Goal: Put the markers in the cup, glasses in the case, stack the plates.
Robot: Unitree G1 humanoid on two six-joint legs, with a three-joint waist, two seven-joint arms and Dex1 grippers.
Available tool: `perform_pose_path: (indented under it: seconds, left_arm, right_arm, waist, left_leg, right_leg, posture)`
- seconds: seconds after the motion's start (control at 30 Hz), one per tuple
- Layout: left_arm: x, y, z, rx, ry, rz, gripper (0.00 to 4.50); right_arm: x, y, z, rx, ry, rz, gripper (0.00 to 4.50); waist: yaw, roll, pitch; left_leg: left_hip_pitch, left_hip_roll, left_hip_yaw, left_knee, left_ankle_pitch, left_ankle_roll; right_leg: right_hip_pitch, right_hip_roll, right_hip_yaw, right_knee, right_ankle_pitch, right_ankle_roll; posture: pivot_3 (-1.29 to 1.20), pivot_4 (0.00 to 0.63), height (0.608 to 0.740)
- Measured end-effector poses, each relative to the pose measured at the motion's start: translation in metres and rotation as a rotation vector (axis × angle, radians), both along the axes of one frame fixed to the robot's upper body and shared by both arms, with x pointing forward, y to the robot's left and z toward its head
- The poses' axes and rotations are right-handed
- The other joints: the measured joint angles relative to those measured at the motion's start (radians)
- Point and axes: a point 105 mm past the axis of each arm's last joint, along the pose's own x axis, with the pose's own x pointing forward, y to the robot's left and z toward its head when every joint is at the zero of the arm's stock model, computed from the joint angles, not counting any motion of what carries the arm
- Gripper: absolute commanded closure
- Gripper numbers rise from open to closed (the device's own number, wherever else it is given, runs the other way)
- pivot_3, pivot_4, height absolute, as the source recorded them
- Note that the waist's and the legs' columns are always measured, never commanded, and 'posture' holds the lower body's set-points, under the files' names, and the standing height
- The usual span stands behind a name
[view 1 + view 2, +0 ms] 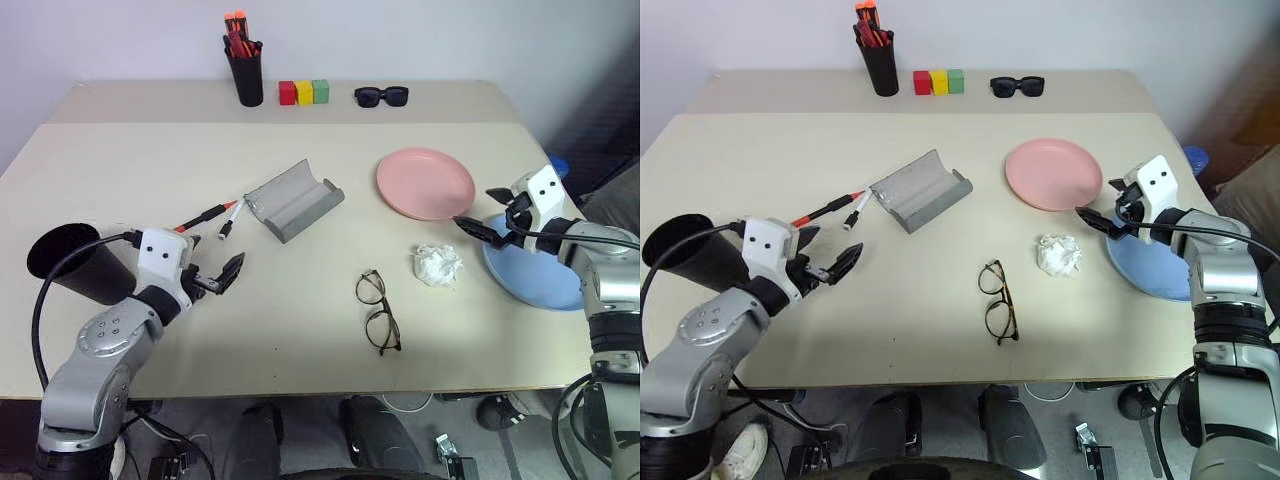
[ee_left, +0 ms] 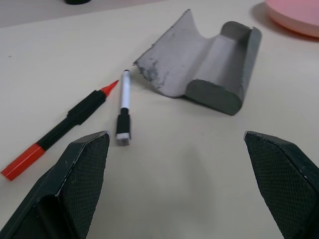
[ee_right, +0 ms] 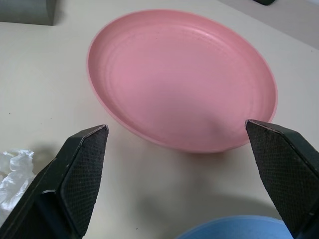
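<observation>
My left gripper grabs the red marker by its slim black body (image 1: 197, 220) next, since the red marker's pointed tip (image 1: 234, 204) lies bare beside the white marker.
Two markers lie side by side at the table's left: a red marker (image 1: 203, 216) and a white marker (image 1: 231, 218) with a black end. Just right of them is the grey case (image 1: 294, 199), lying open. The black cup (image 1: 75, 262) stands at the near left edge. My left gripper (image 1: 212, 270) is open beside the cup, a short way short of the markers (image 2: 123, 107). The wire-rimmed glasses (image 1: 377, 311) lie near the front centre. My right gripper (image 1: 482, 210) is open, between the pink plate (image 3: 182, 79) and the blue plate (image 1: 535, 270), holding nothing.
A crumpled white wad (image 1: 438, 265) lies between the glasses and the blue plate. At the back stand a black pen pot (image 1: 244, 72) with orange-capped pens, three coloured blocks (image 1: 304, 92) and black sunglasses (image 1: 381, 96). The blue plate lies near the table's right edge.
</observation>
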Motion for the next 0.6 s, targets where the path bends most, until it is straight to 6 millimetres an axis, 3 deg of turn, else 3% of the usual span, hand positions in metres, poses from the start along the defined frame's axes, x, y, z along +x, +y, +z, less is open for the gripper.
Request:
perform_pose_path:
  seconds: [0.37,0.6]
  left_arm:
    - [0.002,-0.006,0.001,-0.002,-0.011,-0.015,0.05]
    - [0.008,-0.012,0.005,-0.009,-0.033,-0.017,0.05]
  right_arm:
    - [0.004,0.004,0.002,0.004,-0.018,0.012,0.0]
    - [0.008,0.023,-0.006,0.031,-0.011,0.048,0.0]
  waist:
    - [0.001,0.0,0.0]
    - [0.001,0.0,0.0]
  left_leg:
    - [0.0,0.0,0.0,0.0,0.0,0.0]
    - [0.0,0.0,0.0,0.0,0.0,0.0]
  right_leg:
    - [0.0,0.0,0.0,0.0,0.0,0.0]
    - [0.0,0.0,0.0,0.001,0.0,0.0]
  posture:
    - [0.0,0.15,0.74]
    - [0.0,0.15,0.74]
